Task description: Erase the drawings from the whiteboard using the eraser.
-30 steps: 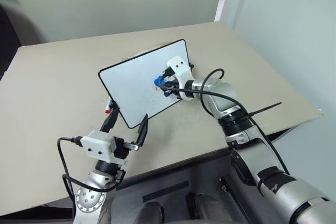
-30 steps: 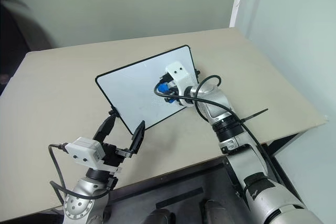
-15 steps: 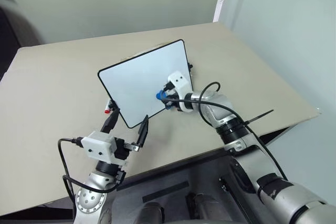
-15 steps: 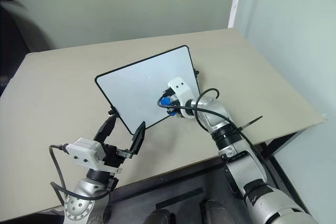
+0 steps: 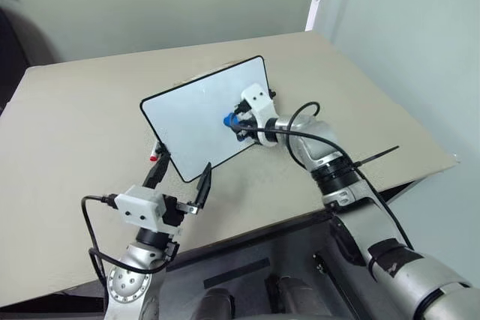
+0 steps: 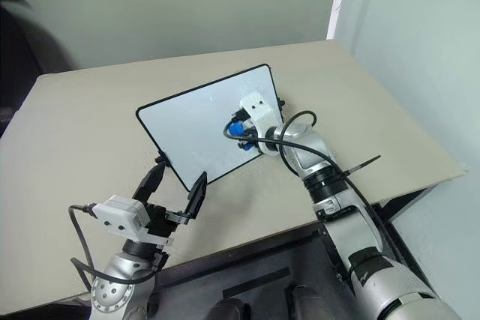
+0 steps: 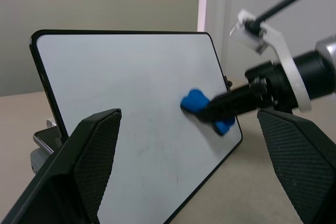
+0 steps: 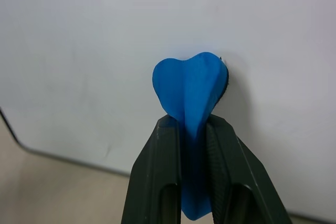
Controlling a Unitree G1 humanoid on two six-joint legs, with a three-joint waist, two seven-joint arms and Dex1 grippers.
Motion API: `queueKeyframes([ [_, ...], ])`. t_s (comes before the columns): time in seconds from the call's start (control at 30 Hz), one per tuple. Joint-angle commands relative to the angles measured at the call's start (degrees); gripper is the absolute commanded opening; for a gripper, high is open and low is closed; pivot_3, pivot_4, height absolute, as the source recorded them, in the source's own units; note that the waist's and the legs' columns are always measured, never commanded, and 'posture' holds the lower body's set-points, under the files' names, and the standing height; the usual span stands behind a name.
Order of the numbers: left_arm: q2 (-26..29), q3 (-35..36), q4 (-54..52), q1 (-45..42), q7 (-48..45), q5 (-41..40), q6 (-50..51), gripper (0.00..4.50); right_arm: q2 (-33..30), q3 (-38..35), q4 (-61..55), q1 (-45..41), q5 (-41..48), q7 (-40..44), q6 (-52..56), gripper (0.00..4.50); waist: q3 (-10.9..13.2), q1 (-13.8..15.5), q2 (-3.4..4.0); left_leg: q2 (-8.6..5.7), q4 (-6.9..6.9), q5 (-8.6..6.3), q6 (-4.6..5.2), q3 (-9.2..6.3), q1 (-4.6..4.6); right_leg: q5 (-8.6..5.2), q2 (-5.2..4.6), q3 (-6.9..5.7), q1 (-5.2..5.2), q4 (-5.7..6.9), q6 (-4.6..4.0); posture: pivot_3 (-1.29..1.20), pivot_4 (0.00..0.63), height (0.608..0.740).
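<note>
The blue eraser (image 8: 191, 90) is against the tilted whiteboard, above the tabletop, and would fall if my right gripper opened now. I should move it about 15 cm to the right and lower it about 4 cm first, then let go of the eraser.
The whiteboard (image 5: 195, 114) stands tilted on the tan table, black-rimmed. Its face looks plain white with faint smudges, and the drawings are out of view. My right gripper (image 5: 234, 122) is shut on the blue eraser (image 5: 228, 118), which it presses against the right half of the board. In the right wrist view the eraser (image 8: 191, 90) bulges out past the two black fingers (image 8: 157, 182) and touches the board (image 8: 79, 40). My left gripper (image 5: 180, 178) hovers open in front of the board's lower corner, holding nothing. Its wrist view looks between the fingers at the board (image 7: 121, 77) and eraser (image 7: 195, 100).
A small red-tipped object (image 5: 154, 159) lies by the board's lower left corner. The table (image 5: 82, 118) ends under my left wrist, and at its right edge (image 5: 420, 133) it meets a pale wall. A black cable (image 5: 300, 114) loops over my right wrist.
The right gripper slid the eraser down toward the board's lower edge, then back up to about where it was a second ago. My left gripper stayed still.
</note>
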Motion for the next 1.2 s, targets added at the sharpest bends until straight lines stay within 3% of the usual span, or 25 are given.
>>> queueKeyframes([
  [0.03,0.15,0.11,-0.92,-0.59,-0.26,-0.49,-0.38,4.5,-0.17,-1.92,-0.92,-2.23,0.96,-0.48,-1.85,0.34,-0.03,0.0,-0.01,0.0,-0.01,0.01,0.02,0.0,0.0,0.07,0.0,0.0,0.0,0.0,-0.11,0.0,0.15,0.739],
  [0.57,0.48,0.48,0.16,-1.96,-0.44,-0.53,-0.23,4.5,3.04,1.07,0.48,6.81,-0.09,-0.93,1.19,0.34,-0.05,-0.12,0.03,0.0,0.0,-0.01,0.0,0.0,0.02,-0.18,0.0,0.0,-0.02,0.0,0.3,0.0,0.15,0.739],
  [0.83,0.84,0.9,0.06,-1.93,-0.89,-0.87,-0.27,4.5,-1.16,0.87,-5.95,6.91,-2.76,-3.76,-1.06,0.34,-0.02,0.03,0.04,0.0,0.04,-0.04,-0.06,-0.01,-0.04,-0.16,0.0,0.0,-0.01,-0.01,0.27,0.0,0.15,0.739],
  [1.0,0.75,1.01,-0.44,-1.67,-1.12,-0.9,-0.16,4.5,-5.79,-4.48,-17.19,8.87,0.52,-4.12,6.47,0.34,-0.06,0.11,0.02,0.0,0.04,0.01,0.02,-0.01,0.0,0.09,-0.01,0.0,0.1,0.0,-0.1,0.0,0.15,0.739],
  [1.2,0.91,0.91,-0.74,-1.42,-1.19,-0.9,0.35,4.5,-10.84,-9.98,-23.29,12.24,1.68,-6.21,13.41,0.34,-0.16,0.28,0.02,0.0,0.06,0.06,0.15,0.0,0.09,-0.09,-0.02,0.01,0.35,-0.06,0.19,0.0,0.15,0.739],
])
